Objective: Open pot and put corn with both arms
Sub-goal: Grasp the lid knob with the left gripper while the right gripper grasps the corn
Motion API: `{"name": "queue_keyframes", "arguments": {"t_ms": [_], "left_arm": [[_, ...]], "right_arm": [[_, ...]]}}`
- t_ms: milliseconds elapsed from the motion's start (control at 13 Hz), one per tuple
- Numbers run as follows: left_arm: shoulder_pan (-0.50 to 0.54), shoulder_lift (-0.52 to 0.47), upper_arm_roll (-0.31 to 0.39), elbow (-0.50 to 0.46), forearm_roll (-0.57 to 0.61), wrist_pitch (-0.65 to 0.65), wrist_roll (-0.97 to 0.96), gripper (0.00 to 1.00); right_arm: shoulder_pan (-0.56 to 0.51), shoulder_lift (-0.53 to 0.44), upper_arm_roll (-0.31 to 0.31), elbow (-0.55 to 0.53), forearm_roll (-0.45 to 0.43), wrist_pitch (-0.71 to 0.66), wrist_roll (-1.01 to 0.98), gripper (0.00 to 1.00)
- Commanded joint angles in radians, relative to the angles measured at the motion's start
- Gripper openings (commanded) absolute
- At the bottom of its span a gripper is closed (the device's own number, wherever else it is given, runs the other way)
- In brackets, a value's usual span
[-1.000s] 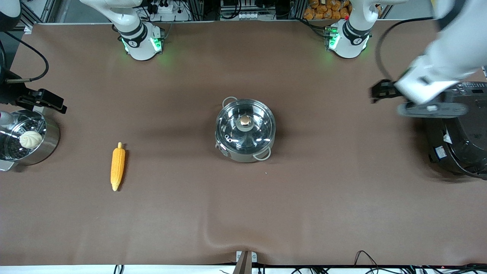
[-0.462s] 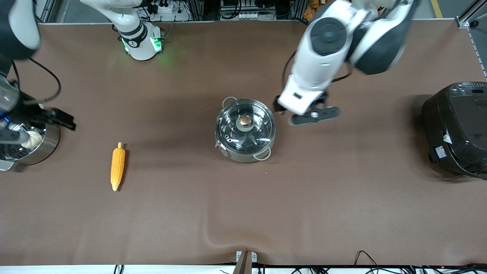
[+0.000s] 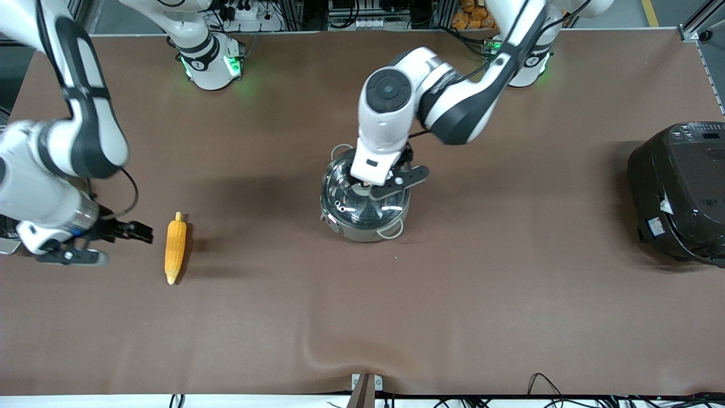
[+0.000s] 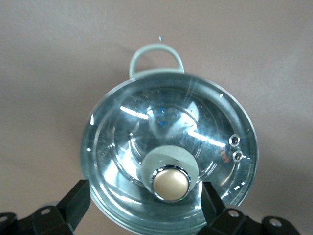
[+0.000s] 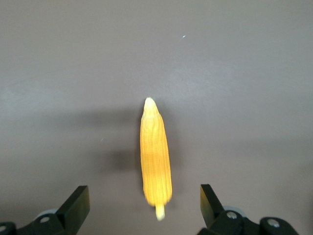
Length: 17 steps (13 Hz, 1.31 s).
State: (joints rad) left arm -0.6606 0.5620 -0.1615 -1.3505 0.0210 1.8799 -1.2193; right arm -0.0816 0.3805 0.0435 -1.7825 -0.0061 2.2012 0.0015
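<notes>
I should lower my left gripper before it closes on the tan knob (image 4: pixel 170 185) of the glass lid (image 4: pixel 161 117). The gripper's fingers are above the knob, so they would miss the knob now.
The steel pot (image 3: pixel 362 231) stands mid-table with its clear glass lid (image 4: pixel 161 122) on. My left gripper (image 3: pixel 367 185) is open just above the lid. In the left wrist view (image 4: pixel 145 208) its fingers (image 4: pixel 76 200) stand on either side of the tan knob (image 4: pixel 171 182), apart from it. The yellow-orange corn (image 3: pixel 175 249) lies on the table toward the right arm's end. My right gripper (image 3: pixel 133 232) is open and empty in the air beside it. In the right wrist view (image 5: pixel 143 210) the corn (image 5: pixel 155 156) lies just ahead of the open fingers.
A large black rice cooker (image 3: pixel 679 192) stands at the left arm's end of the table. The brown table cover (image 3: pixel 340 351) has a raised fold near the front edge. The right arm hides the steamer pot.
My left arm has swung from over the rice cooker to above the pot lid. My right arm has moved from the steamer pot to beside the corn.
</notes>
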Motion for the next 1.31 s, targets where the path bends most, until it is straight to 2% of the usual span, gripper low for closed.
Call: {"name": "queue_keyframes", "arguments": {"t_ms": [0, 231, 538, 692, 1000, 1154, 1231], "left_arm": [[-0.016, 0.038, 0.011, 0.045, 0.013, -0.01, -0.023, 1.0], [-0.03, 0.07, 0.011, 0.045, 0.013, 0.01, -0.025, 1.0], [-0.043, 0.096, 0.013, 0.045, 0.017, 0.031, -0.04, 1.0], [-0.043, 0.101, 0.013, 0.044, 0.019, 0.031, -0.04, 0.94], [-0.048, 0.098, 0.011, 0.036, 0.022, 0.028, -0.04, 0.65], [-0.048, 0.098, 0.011, 0.036, 0.02, 0.028, -0.039, 0.34], [-0.048, 0.098, 0.011, 0.036, 0.02, 0.028, -0.039, 0.16]], "right_arm": [[-0.007, 0.11, 0.01, 0.006, -0.015, 0.099, -0.008, 1.0], [-0.004, 0.193, 0.01, 0.008, -0.028, 0.182, -0.076, 1.0], [-0.004, 0.233, 0.01, 0.006, -0.026, 0.203, -0.098, 1.0], [-0.004, 0.256, 0.01, 0.008, -0.023, 0.209, -0.098, 1.0], [-0.007, 0.273, 0.01, -0.003, -0.023, 0.195, -0.1, 1.0], [-0.004, 0.273, 0.01, -0.029, -0.023, 0.195, -0.097, 1.0], [-0.004, 0.271, 0.01, -0.029, -0.023, 0.187, -0.094, 0.81]]}}
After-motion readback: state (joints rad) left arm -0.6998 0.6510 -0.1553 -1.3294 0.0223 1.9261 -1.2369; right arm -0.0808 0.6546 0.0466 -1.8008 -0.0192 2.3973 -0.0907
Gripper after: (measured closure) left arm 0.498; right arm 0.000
